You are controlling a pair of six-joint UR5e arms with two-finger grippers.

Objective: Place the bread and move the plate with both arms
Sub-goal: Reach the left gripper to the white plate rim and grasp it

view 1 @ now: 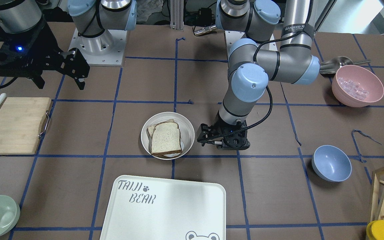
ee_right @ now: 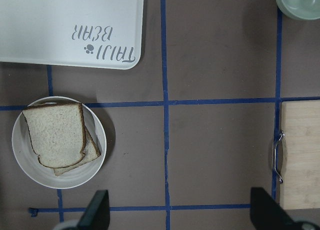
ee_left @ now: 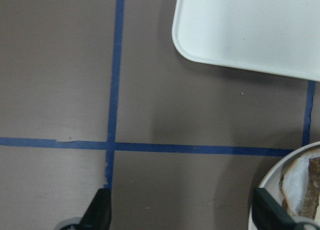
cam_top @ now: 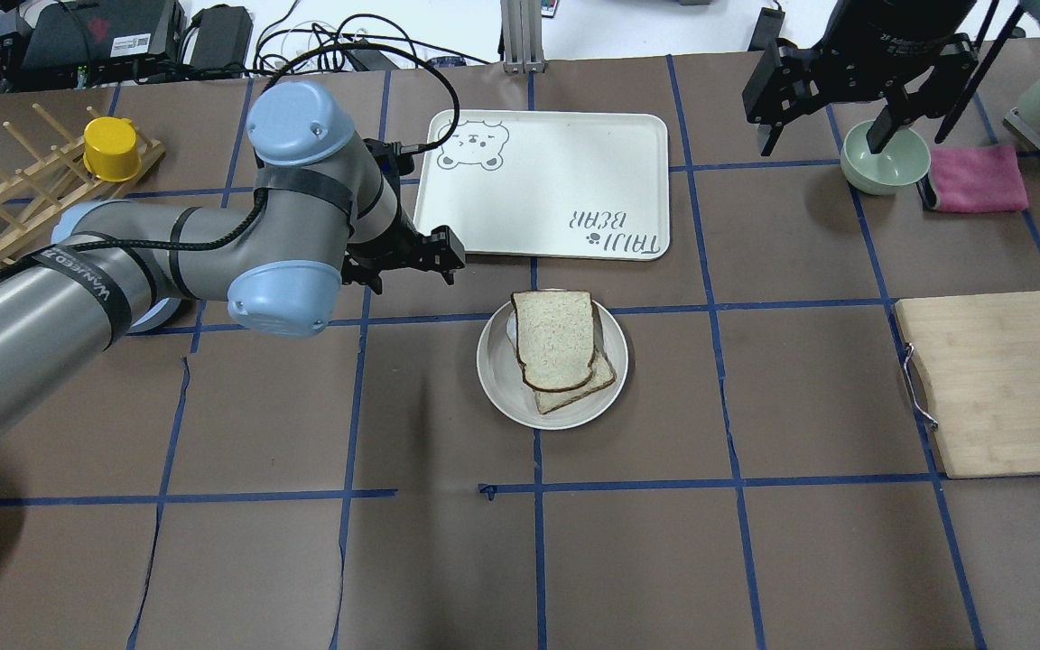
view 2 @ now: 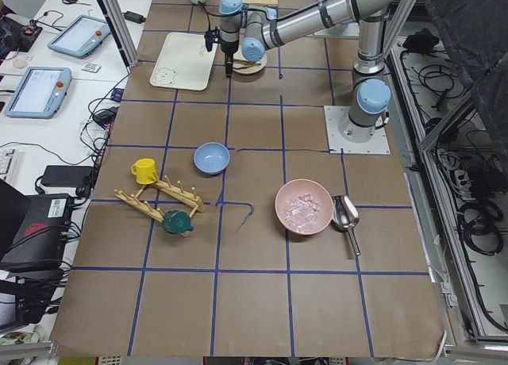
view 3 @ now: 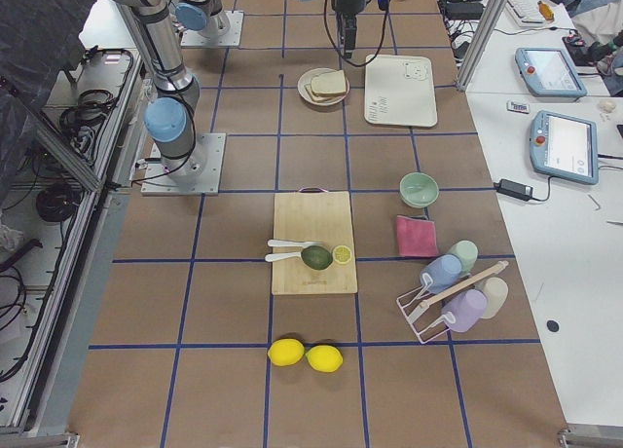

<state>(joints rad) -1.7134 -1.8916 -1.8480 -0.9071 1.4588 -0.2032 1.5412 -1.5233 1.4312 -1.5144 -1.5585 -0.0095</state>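
Observation:
My open fingers are narrower than the plate, so I should next pinch the plate by its thin raised rim (view 1: pixel 192 135) (ee_left: pixel 270 177) beside the bread with my left gripper.
The bread (cam_top: pixel 556 338), a dark-crusted slice, lies on top of a paler slice (cam_top: pixel 594 386) on the plate (cam_top: pixel 495 370); it also shows in the front view (view 1: pixel 166 138) and the right wrist view (ee_right: pixel 54 132). My left gripper (cam_top: pixel 407 264) is open and empty. It hangs low over the table just beside the plate's rim (ee_left: pixel 280 175), to the left of the plate; the front view shows it too (view 1: pixel 206 136). My right gripper (cam_top: pixel 827 126) is open and empty, raised high between the plate (ee_right: pixel 27 162) and the cutting board.
The "TAIJI BEAR" tray (cam_top: pixel 556 181) lies just beyond the plate. A pale green bowl (cam_top: pixel 886 161) and a pink cloth (cam_top: pixel 976 178) sit on the right arm's side. A cutting board (cam_top: pixel 989 388) is at the right. A pink bowl (view 1: pixel 357 85) and a blue bowl (view 1: pixel 331 163) sit on the left arm's side.

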